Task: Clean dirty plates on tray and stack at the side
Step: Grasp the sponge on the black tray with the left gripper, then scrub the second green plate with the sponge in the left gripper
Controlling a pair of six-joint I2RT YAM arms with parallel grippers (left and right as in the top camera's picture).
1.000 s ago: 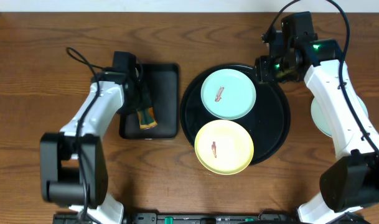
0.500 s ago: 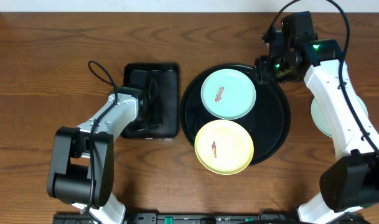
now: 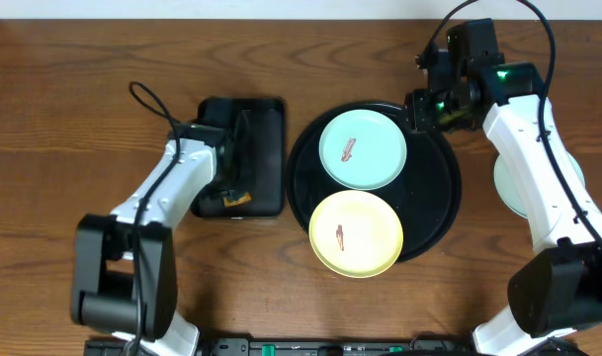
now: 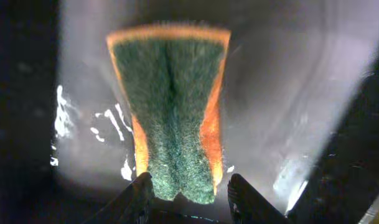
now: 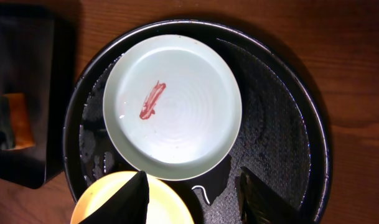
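Observation:
The right gripper grabs the mint-green plate's rim [image 3: 404, 151] [image 5: 238, 117] next, on the side away from the sponge. The plate's smeared side stays open to clean before stacking.
A mint-green plate [image 3: 363, 148] with a red smear lies at the back of the round black tray [image 3: 439, 198]. A yellow plate [image 3: 356, 233] with a smear lies at its front. Another mint plate [image 3: 508, 183] sits on the table to the right, partly hidden by the right arm. My right gripper [image 3: 426, 107] is open and empty above the tray's back edge. In the right wrist view it [image 5: 198, 202] hangs over the mint plate [image 5: 173, 106], the yellow plate [image 5: 167, 211] and the tray [image 5: 282, 124]. My left gripper [image 3: 236, 183] is open, its fingers [image 4: 142, 190] astride the near end of a green-and-orange sponge [image 4: 170, 106].
The sponge [image 3: 238, 198] lies on a small rectangular black tray [image 3: 266, 124] left of the round tray. That tray [image 5: 21, 62] and the sponge [image 5: 15, 121] also show in the right wrist view. A cable [image 3: 147, 104] loops beside the left arm.
The left arm has swung over the rectangular tray. The sponge's orange edge, hidden half a second ago, shows again near the tray's front. The right arm has not moved.

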